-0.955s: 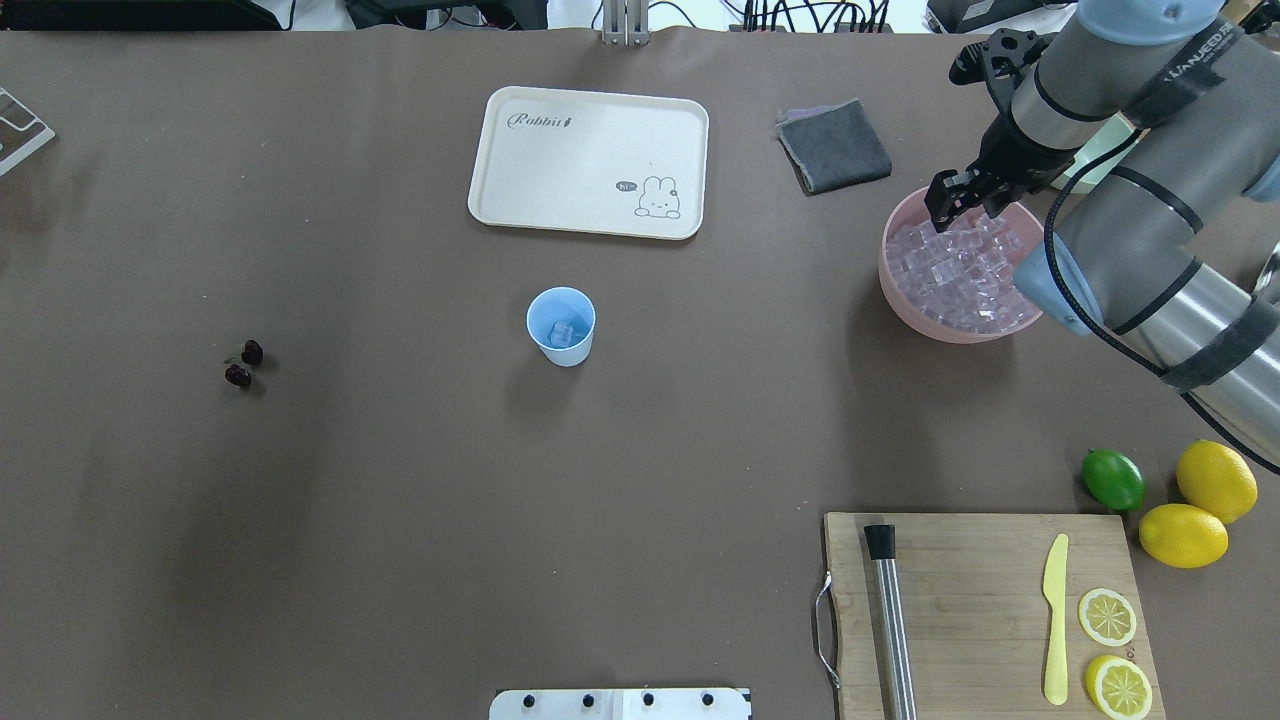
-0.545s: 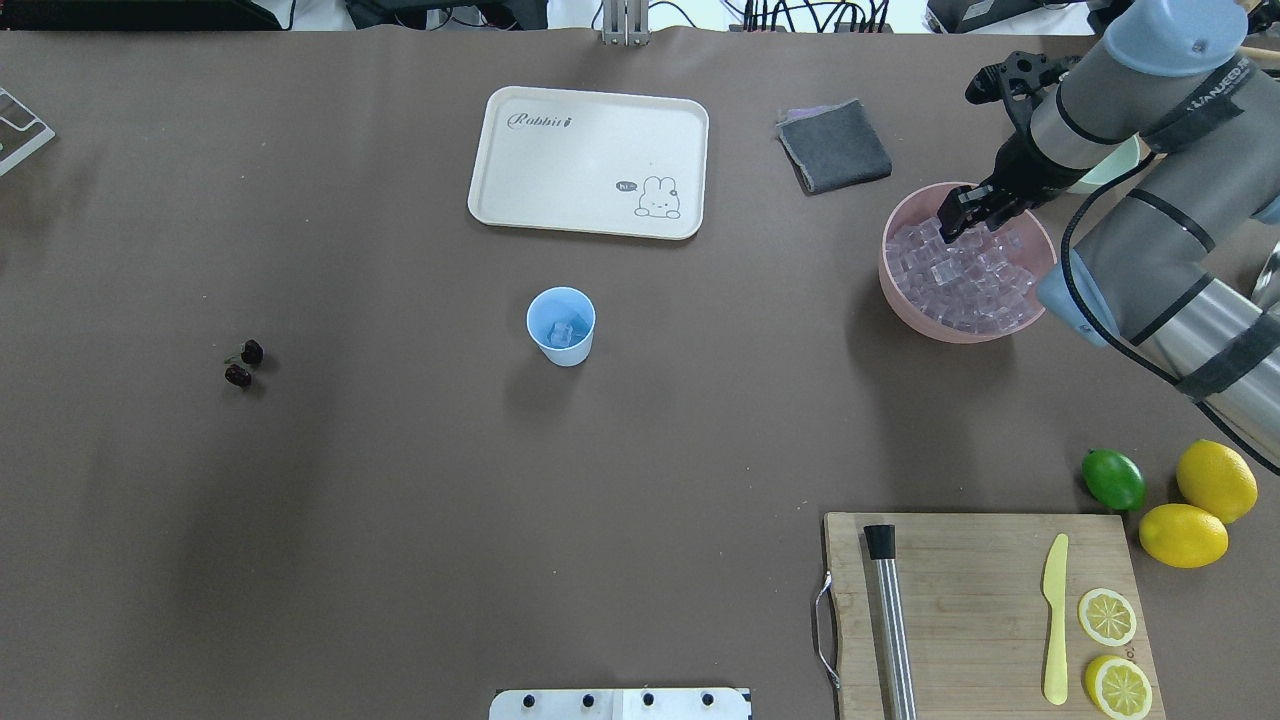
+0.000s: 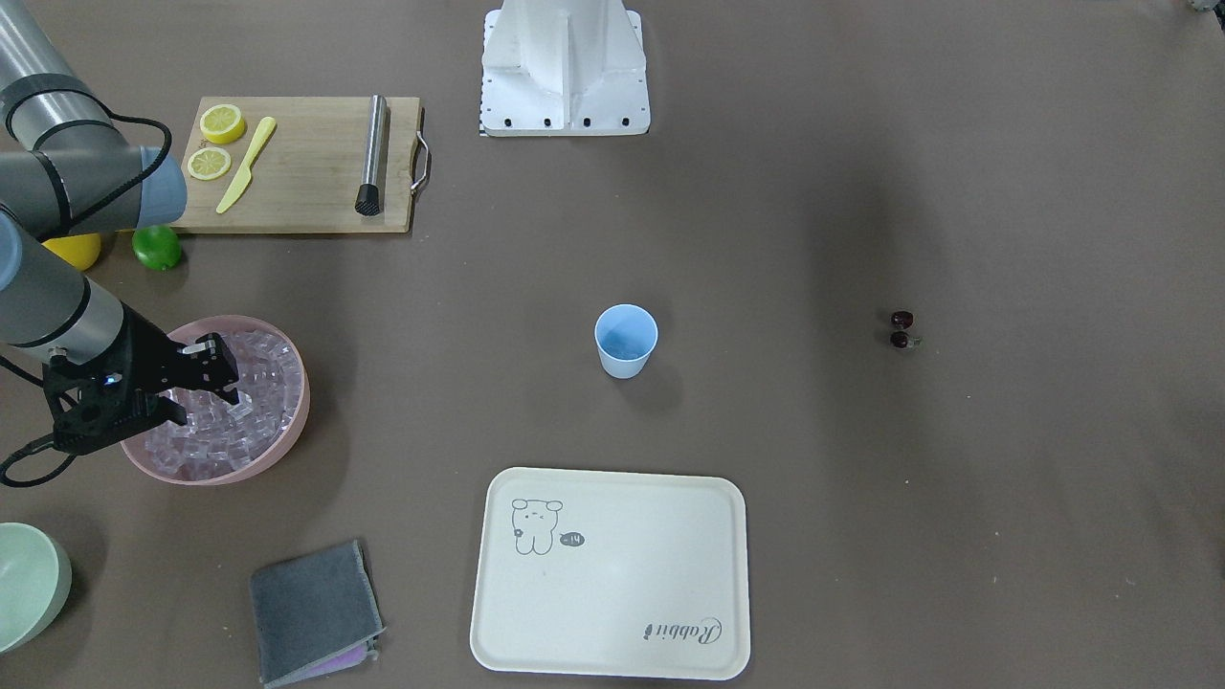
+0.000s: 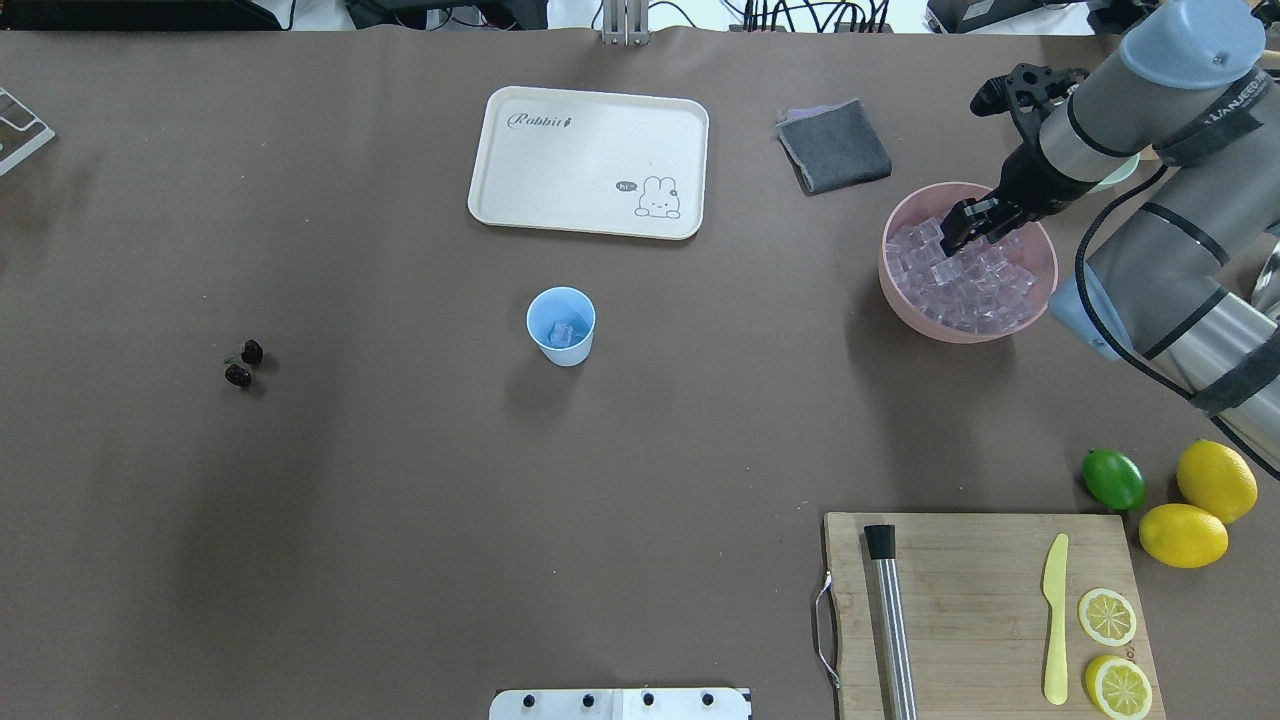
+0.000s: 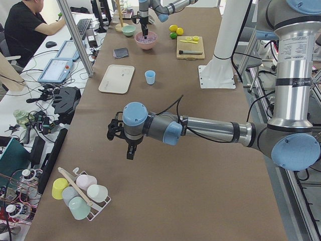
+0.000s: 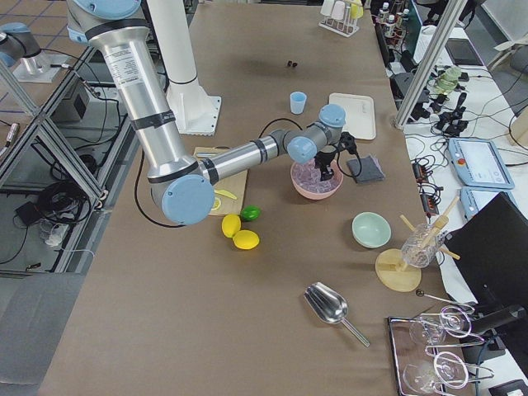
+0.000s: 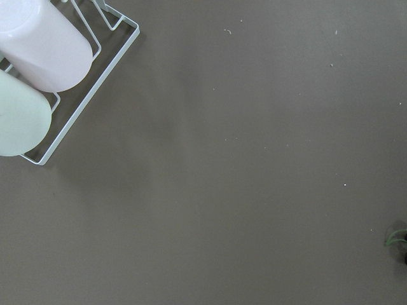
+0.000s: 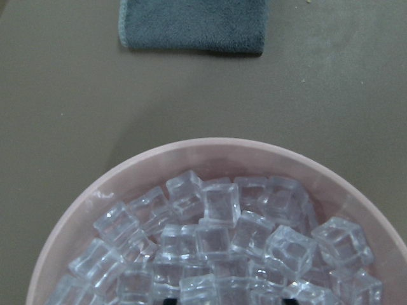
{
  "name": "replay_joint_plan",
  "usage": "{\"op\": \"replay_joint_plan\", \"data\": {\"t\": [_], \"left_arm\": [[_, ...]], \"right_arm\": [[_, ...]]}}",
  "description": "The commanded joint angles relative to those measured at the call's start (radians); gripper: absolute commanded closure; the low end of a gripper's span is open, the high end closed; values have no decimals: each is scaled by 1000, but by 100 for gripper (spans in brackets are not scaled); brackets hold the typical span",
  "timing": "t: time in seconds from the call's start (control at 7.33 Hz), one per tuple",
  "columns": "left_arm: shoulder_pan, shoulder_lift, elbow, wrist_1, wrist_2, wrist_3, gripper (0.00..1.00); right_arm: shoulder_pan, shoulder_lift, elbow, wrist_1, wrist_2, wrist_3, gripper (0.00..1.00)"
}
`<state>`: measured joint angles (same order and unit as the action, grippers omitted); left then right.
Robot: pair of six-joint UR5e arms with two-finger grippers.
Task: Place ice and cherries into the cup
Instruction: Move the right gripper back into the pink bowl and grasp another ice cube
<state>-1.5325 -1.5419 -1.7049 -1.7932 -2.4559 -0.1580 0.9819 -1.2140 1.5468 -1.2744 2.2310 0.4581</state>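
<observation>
The right gripper takes one clear ice cube (image 8: 198,287) by its sides from the pink bowl next, to add it to the ice already in the cup.
The light blue cup (image 4: 561,325) stands upright mid-table with one ice cube (image 4: 562,332) inside; it also shows in the front-facing view (image 3: 626,342). The cherries (image 4: 244,364) lie as a pair on the table far to the left. My right gripper (image 4: 965,228) is open, its fingertips down among the ice (image 4: 975,290) heaped in the pink bowl (image 4: 900,290). The right wrist view shows the ice (image 8: 216,238) close below. My left gripper (image 5: 129,153) hovers over bare table near a cup rack; I cannot tell whether it is open or shut.
A cream tray (image 4: 588,160) and a grey cloth (image 4: 834,146) lie at the back. A cutting board (image 4: 985,600) with muddler, knife and lemon slices is at the front right, beside a lime (image 4: 1113,479) and lemons (image 4: 1215,480). A pale green bowl (image 3: 29,584) stands past the pink bowl.
My right gripper has come down from above the pink bowl's rim into the ice and shifted slightly right. The cup and cherries have not moved.
</observation>
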Motion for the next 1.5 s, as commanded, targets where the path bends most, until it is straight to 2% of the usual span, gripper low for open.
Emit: {"op": "replay_joint_plan", "data": {"t": [0.0, 0.27, 0.41, 0.55, 0.68, 1.09, 1.23, 1.36], "left_arm": [[0, 0, -1, 0, 0, 0, 2], [0, 0, -1, 0, 0, 0, 2], [0, 0, -1, 0, 0, 0, 2], [0, 0, 1, 0, 0, 0, 2], [0, 0, 2, 0, 0, 0, 2], [0, 2, 4, 0, 0, 0, 2], [0, 2, 7, 0, 0, 0, 2], [2, 2, 7, 0, 0, 0, 2]], "right_arm": [[-52, -5, 1, 9, -51, -13, 40], [-57, -13, 1, 9, -51, -15, 51], [-58, -12, 1, 9, -53, -16, 59], [-58, -12, 1, 9, -51, -32, 75], [-58, -7, 3, 7, -50, -33, 84], [-10, -1, 22, -11, -18, -32, 86], [4, 17, 77, -104, 28, -30, 87], [-3, 93, 143, -244, 24, -1, 87]]}}
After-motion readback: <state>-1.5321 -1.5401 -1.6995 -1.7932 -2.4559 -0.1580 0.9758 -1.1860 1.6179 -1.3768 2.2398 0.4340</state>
